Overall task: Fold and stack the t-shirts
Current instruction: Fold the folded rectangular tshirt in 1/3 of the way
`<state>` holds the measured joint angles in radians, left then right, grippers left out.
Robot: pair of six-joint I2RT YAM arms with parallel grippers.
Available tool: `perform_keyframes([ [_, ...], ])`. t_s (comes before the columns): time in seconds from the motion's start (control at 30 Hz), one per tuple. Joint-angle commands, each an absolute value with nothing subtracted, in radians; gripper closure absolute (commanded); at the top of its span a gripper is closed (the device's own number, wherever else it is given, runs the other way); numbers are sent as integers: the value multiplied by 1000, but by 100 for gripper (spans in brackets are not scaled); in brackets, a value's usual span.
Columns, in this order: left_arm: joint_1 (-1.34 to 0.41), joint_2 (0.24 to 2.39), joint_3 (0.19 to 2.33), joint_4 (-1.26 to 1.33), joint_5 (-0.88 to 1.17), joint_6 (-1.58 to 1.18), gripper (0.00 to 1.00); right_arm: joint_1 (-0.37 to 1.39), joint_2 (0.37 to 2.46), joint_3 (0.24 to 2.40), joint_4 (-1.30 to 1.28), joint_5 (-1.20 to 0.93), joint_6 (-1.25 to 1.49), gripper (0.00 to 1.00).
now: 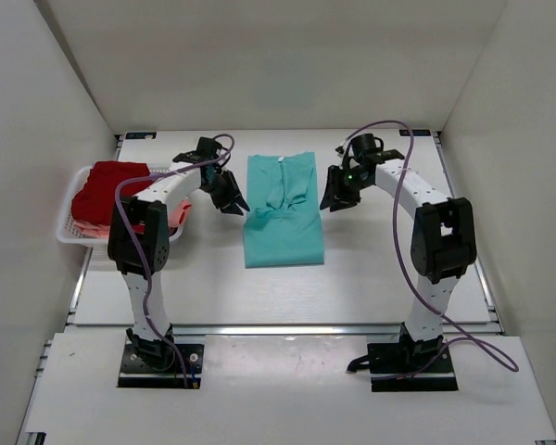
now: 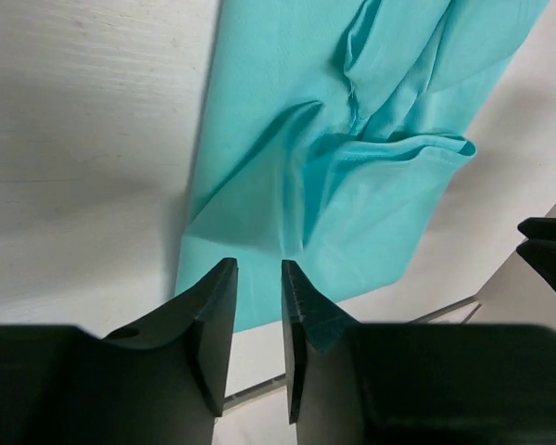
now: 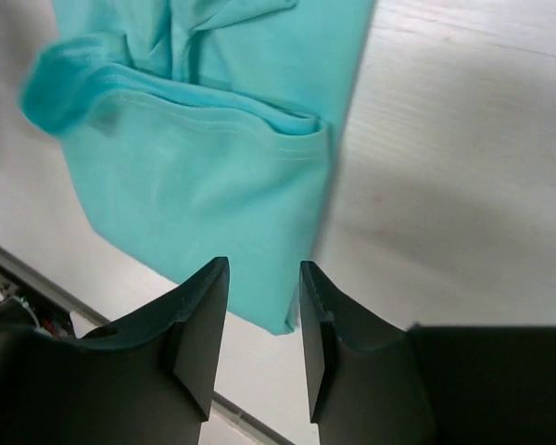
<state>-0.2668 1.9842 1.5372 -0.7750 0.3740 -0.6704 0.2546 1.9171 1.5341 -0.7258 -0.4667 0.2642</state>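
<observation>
The left gripper grabs the teal t-shirt's near-end corner (image 1: 247, 265) on the gripper's side next, to fold that end over toward the collar.
A teal t-shirt (image 1: 283, 211) lies on the table's middle, folded into a long strip with its collar at the far end and creases at its centre. It shows in the left wrist view (image 2: 334, 158) and the right wrist view (image 3: 204, 158). My left gripper (image 1: 233, 202) hovers beside the shirt's left edge, jaws slightly apart and empty (image 2: 259, 278). My right gripper (image 1: 334, 197) hovers beside the shirt's right edge, jaws slightly apart and empty (image 3: 264, 278). A dark red t-shirt (image 1: 111, 190) and a salmon pink one (image 1: 178, 215) lie in the basket.
A white mesh basket (image 1: 69, 227) stands at the table's left edge, holding the red and pink shirts. White walls enclose the table on three sides. A metal rail (image 1: 287, 327) runs along the table's near edge.
</observation>
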Motion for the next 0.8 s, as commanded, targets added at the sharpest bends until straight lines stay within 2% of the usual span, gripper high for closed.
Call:
perform_keyframes([
  [0.0, -267, 1938, 1553, -775, 402, -666, 63, 238, 1850, 1521, -735, -410, 268, 66],
  [0.2, -302, 1765, 1283, -701, 377, -684, 59, 252, 1649, 1205, -597, -419, 333, 60],
  [0.37, -348, 1620, 1011, -649, 272, -736, 56, 320, 1606, 1024, -499, -434, 402, 54],
  [0.47, -377, 1568, 921, -595, 218, -776, 51, 354, 1606, 967, -439, -417, 449, 48],
  [0.77, -457, 1646, 894, -453, 81, -890, 50, 387, 1681, 905, -339, -394, 503, 46],
])
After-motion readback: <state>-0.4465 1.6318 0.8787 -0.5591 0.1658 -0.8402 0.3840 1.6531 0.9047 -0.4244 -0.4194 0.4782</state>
